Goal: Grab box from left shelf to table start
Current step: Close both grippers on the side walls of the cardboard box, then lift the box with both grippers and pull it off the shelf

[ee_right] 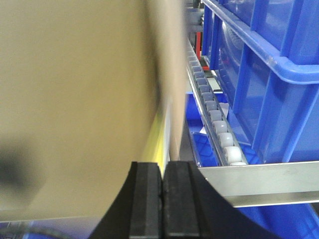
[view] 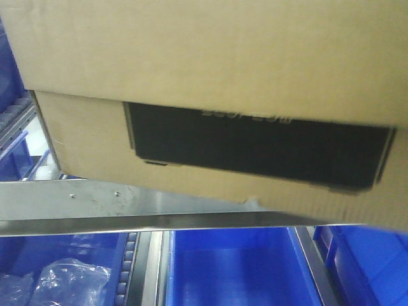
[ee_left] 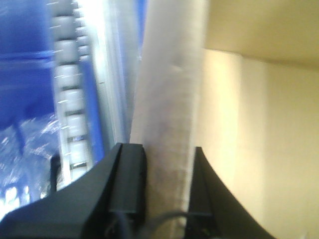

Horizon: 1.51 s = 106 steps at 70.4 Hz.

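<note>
The box is much too wide to grip across. My right gripper should next pinch the thin cardboard side at the box's side edge (ee_right: pixel 174 119).
The box (view: pixel 210 64), a brown carton with a black printed panel (view: pixel 255 150), fills the front view and sits tilted over the left shelf's steel front rail (view: pixel 95 204). My left gripper (ee_left: pixel 167 167) is shut on a cardboard wall of the box (ee_left: pixel 169 99), one black finger (ee_left: pixel 130 184) on each side. My right gripper (ee_right: pixel 162 172) is shut, its pads pressed together just below the box's side edge (ee_right: pixel 75 99). No cardboard shows between those pads. The table is out of view.
Blue plastic bins (view: pixel 236 268) sit under the rail, one holding a clear plastic bag (view: pixel 64 284). Grey roller tracks (ee_right: pixel 214 119) run beside a blue bin (ee_right: pixel 264 74) right of the box. Another roller track (ee_left: pixel 70 89) runs to its left.
</note>
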Available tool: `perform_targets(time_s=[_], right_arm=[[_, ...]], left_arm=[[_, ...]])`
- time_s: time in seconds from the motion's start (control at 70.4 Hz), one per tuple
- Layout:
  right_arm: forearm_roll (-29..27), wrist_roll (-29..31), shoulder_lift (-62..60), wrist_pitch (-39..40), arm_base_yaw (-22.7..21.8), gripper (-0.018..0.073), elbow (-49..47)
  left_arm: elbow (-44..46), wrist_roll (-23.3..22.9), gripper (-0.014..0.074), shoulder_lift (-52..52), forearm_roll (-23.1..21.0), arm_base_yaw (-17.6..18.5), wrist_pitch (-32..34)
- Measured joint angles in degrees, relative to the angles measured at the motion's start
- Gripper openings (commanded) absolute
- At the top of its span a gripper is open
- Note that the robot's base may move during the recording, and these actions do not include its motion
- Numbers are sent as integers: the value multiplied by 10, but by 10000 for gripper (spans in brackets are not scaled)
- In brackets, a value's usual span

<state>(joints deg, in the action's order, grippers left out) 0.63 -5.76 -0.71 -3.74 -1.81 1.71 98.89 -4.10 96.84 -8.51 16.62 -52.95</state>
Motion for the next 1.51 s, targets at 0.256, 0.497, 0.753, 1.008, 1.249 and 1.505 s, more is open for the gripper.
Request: perform_targets(time_s=[0.256,0.497,0.753,1.008,1.249,1.505], right_arm=[[-11,0,0,6,0,57,-46],[-12,0,29,-72,0,57,-190],[-13,0,197,-161,0,237,-368],[-19,0,385,-287,0,613,-558],[-30,18,570,-445,0,593,-768],[-36,69,769,-575,0,593,-924]], left_arm=[[0,-55,-96,0,34,0,0],[0,-126,-97,0,72,3,0],[0,-164,-96,0,93,4,5],[-1,-183,-96,0,102,5,9],[-1,-184,-96,0,103,5,10],[-1,-184,-96,0,103,5,10]])
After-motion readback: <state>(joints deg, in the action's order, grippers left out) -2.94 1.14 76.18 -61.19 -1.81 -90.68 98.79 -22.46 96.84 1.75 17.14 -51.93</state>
